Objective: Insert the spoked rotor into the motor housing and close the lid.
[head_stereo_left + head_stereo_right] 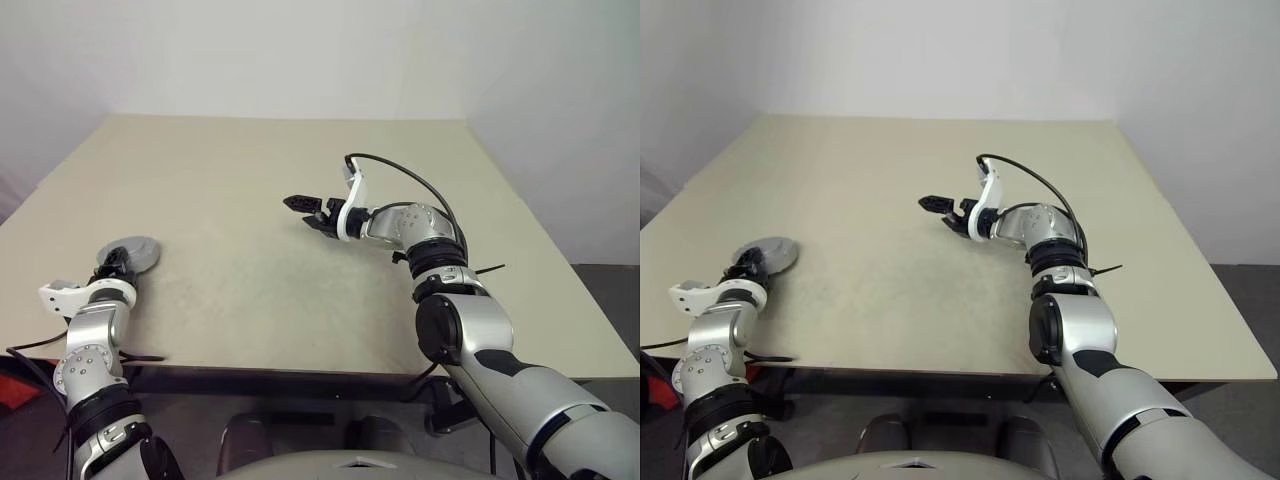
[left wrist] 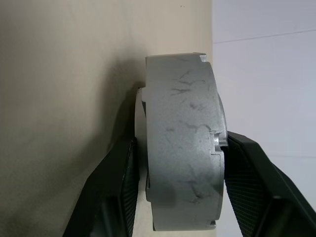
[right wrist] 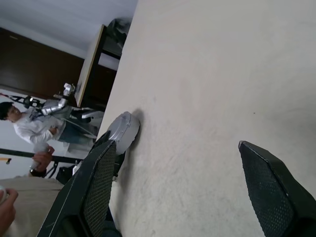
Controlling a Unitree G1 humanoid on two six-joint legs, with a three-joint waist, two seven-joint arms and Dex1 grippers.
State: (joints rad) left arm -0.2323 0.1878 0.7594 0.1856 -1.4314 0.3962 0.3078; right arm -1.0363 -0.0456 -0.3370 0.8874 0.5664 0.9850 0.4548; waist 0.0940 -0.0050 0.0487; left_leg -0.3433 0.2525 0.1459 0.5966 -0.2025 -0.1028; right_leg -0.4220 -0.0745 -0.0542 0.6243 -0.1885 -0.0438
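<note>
My left gripper needs to open now, because the motor housing's lower side (image 2: pixel 141 118) is over the tabletop in the left wrist view and the housing would lie flat.
A thick round grey metal puck, the motor housing (image 1: pixel 142 251), rests near the table's left edge. In the left wrist view the motor housing (image 2: pixel 182 148) shows side-on, scratched and notched at the rim. My left gripper (image 1: pixel 115 263) is shut on it, one black finger pressed on each side. A flat grey face covers its top, so I cannot tell the lid apart from it. The spoked rotor is hidden. My right gripper (image 1: pixel 303 212) hovers open over the middle of the table with nothing between its fingers, far right of the housing.
The beige table (image 1: pixel 260 300) ends close to the housing on the left and at the front. A black cable (image 1: pixel 400 172) loops over my right wrist. A seated person (image 3: pixel 24 129) shows beyond the table's left side in the right wrist view.
</note>
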